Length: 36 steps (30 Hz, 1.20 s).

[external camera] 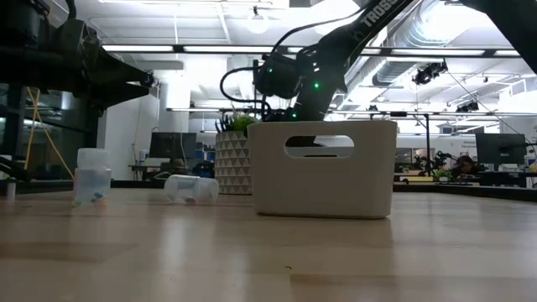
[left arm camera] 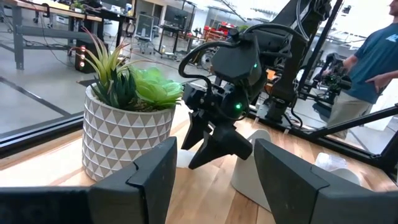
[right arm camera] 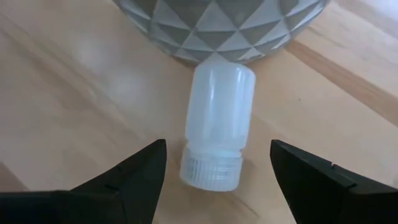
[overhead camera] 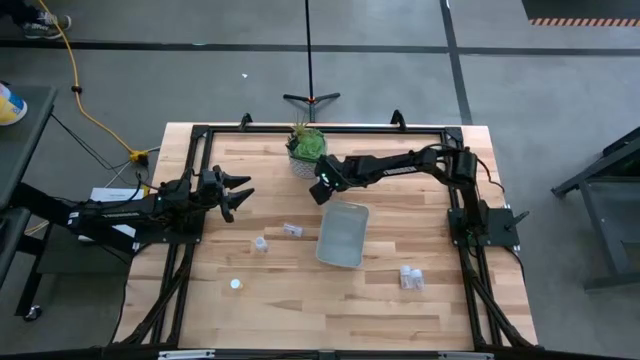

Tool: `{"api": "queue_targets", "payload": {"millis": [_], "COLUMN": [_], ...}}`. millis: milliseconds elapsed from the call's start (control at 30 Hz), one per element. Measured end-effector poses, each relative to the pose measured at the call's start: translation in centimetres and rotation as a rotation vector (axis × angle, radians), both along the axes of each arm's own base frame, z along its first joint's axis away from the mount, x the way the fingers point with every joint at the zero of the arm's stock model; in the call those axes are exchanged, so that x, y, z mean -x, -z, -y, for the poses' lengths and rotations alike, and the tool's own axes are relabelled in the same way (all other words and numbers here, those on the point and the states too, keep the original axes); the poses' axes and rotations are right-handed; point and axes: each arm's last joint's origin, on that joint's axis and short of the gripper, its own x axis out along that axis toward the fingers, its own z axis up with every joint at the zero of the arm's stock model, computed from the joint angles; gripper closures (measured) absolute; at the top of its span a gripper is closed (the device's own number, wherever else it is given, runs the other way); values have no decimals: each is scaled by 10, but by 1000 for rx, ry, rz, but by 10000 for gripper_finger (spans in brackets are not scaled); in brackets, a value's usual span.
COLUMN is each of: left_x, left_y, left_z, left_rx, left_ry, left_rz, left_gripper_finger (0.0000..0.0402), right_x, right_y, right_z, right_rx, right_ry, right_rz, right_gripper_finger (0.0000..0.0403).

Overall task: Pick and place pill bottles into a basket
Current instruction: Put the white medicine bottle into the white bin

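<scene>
I need to close my right gripper now, as my right fingers are beside the white cap (right arm camera: 211, 168) of the bottle (right arm camera: 221, 106) in the right wrist view and would hold it.
A whitish pill bottle (right arm camera: 217, 118) with a white cap lies on its side on the table, its base end against the white-potted plant (right arm camera: 217, 25). My right gripper (right arm camera: 217, 146) (overhead camera: 322, 190) is open just above it, one finger on either side, touching nothing. The pale basket (overhead camera: 343, 233) (external camera: 323, 168) stands on the table just near of this gripper. Other bottles are on the table: one lying (overhead camera: 292, 230) (external camera: 191, 188), one upright (overhead camera: 261, 243) (external camera: 92, 176), and a pair at the right (overhead camera: 410, 277); a loose cap is near the front left. My left gripper (overhead camera: 240, 195) (left arm camera: 214, 168) is open and empty over the table's left side.
The plant (overhead camera: 306, 150) (left arm camera: 124, 118) stands at the table's far middle, close beside my right gripper. A black frame (overhead camera: 200, 140) runs along the table's edges. A person (left arm camera: 373, 56) stands in the room beyond the table.
</scene>
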Motion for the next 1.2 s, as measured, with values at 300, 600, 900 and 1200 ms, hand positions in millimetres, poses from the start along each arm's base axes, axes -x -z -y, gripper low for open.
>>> {"api": "queue_targets", "payload": {"millis": [300, 600, 900, 1200], "left_x": [0, 0, 0, 0], "left_y": [0, 0, 0, 0], "left_z": [0, 0, 0, 0], "left_rx": [0, 0, 0, 0], "left_ry": [-1, -1, -1, -1], "left_rz": [0, 0, 0, 0], "left_gripper_finger": [151, 151, 151, 151], "right_x": [1, 2, 1, 2], "right_y": [1, 1, 1, -7], "right_z": [0, -1, -2, -4], "right_rx": [-10, -35, -68, -102], "right_ry": [4, -14, -35, -50], "right_rz": [-14, -18, -9, 18], "right_gripper_finger": [145, 227, 278, 271]}}
